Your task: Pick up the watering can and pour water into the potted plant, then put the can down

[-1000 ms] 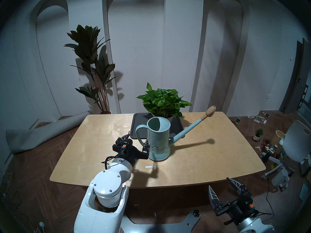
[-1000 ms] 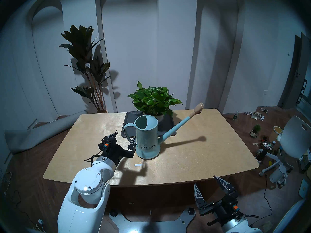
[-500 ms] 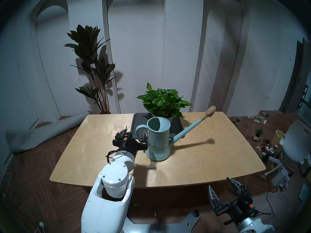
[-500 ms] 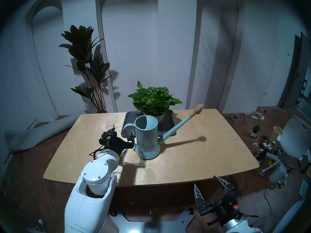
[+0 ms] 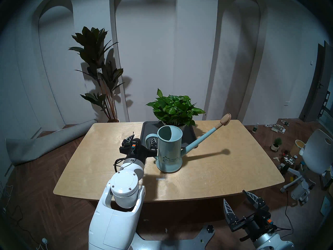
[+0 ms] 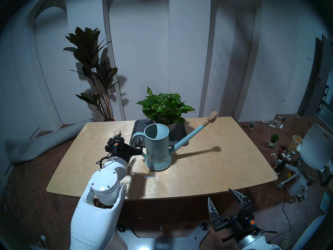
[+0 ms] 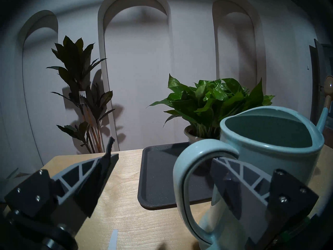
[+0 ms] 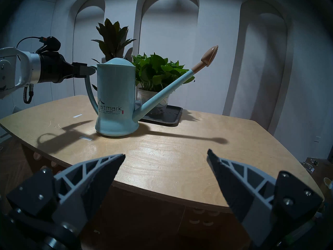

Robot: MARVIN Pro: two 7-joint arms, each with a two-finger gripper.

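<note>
My open fingers are too narrow for the watering can's round body (image 5: 169, 151). To pour, my left gripper should next grab the can by its slim loop handle (image 5: 147, 140).
The pale teal watering can (image 5: 169, 150) stands upright on the wooden table (image 5: 216, 172), its spout and tan rose (image 5: 225, 119) pointing up to the right. It also shows in the right wrist view (image 8: 115, 99). The bushy green potted plant (image 5: 174, 109) stands just behind it on a dark tray (image 5: 147, 130). My left gripper (image 5: 142, 139) is open. One finger (image 7: 239, 173) is inside the can's loop handle (image 7: 182, 172), the other finger (image 7: 86, 170) outside to the left; neither visibly presses the handle. My right gripper (image 5: 234, 196) is open and empty, on the near side of the table's front edge.
A white tape strip (image 5: 160, 179) lies on the table in front of the can. A tall dark-leaved plant (image 5: 97, 63) and a rolled grey mat (image 5: 50, 143) are on the floor at the left. A white chair (image 5: 317, 150), a tiny conifer-like plant (image 5: 277, 143) and clutter are at the right.
My left gripper has moved forward and a little up, from beside the can's base to the handle; its right finger has passed into the loop. The can and my right arm have not moved.
</note>
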